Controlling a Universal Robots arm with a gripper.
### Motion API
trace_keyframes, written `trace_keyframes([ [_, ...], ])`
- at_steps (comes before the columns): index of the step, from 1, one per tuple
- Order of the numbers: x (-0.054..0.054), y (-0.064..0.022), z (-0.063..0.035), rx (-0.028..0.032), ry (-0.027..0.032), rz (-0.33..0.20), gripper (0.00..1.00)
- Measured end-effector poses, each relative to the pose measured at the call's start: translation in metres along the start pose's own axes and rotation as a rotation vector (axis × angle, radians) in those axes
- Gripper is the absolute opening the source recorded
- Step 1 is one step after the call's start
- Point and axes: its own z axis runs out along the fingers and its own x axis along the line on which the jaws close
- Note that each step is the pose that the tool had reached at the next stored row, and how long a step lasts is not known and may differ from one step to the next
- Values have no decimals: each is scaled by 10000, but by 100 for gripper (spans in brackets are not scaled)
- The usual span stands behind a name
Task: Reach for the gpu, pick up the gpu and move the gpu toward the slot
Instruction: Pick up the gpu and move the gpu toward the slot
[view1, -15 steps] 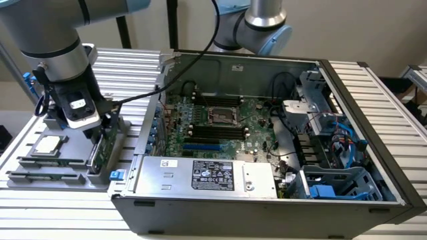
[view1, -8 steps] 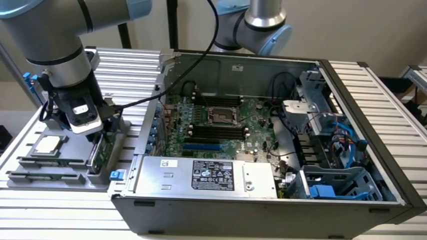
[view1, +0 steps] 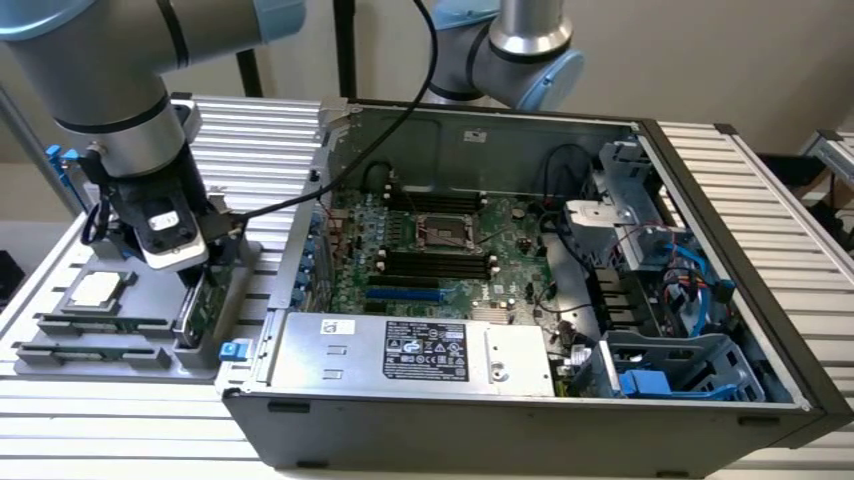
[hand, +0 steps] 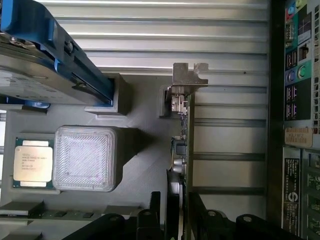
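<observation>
My gripper grabs the GPU by its long edge (hand: 189, 187) beside the fan next, which keeps the GPU's silver bracket (hand: 187, 79) free on the way to the slot.
The gpu (view1: 200, 305) is a thin green card standing on its edge in a grey holder tray (view1: 134, 362) at the exterior view's left, beside the open computer case. In the wrist view the gpu (hand: 183, 130) is seen edge-on, its silver bracket (hand: 189, 75) at the far end. My gripper (view1: 187, 272) hangs low right over the card. Its black fingers (hand: 155, 217) stand one on each side of the card's near end, and the gripper (hand: 176, 220) is open with small gaps showing. The blue slot (view1: 407, 296) lies on the motherboard inside the case.
The tray also holds a CPU (view1: 94, 290) (hand: 33, 162), memory sticks (view1: 100, 325), a ribbed white block (hand: 85, 157) and a silver hard drive with blue rails (hand: 45, 60). The case wall (view1: 314, 250) stands between the tray and the motherboard, and the power supply (view1: 414, 350) is at the case's front.
</observation>
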Motion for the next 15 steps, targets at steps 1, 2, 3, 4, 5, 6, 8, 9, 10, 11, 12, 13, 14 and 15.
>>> trace_keyframes([
  [1, -1, 0, 1, 0, 0, 0, 36],
  [2, -3, 0, 2, 0, 0, 0, 36],
  [3, -4, 0, 3, 1, 0, 0, 36],
  [4, -4, 0, 3, 1, 0, 0, 36],
  [5, -4, 0, 4, 2, 0, 0, 36],
  [6, -4, 0, 3, 4, 2, 0, 33],
  [8, -4, 0, 3, 4, 2, 0, 27],
  [9, -4, 0, 3, 5, 2, 0, 27],
  [10, -4, 0, 3, 5, 2, 0, 27],
  [11, -4, 0, 4, 5, 2, 0, 27],
  [12, -4, 0, 4, 4, 1, 0, 27],
  [13, -4, 0, 4, 4, 1, 0, 26],
  [14, -4, 0, 4, 4, 1, 0, 26],
  [15, -4, 0, 4, 4, 1, 0, 26],
])
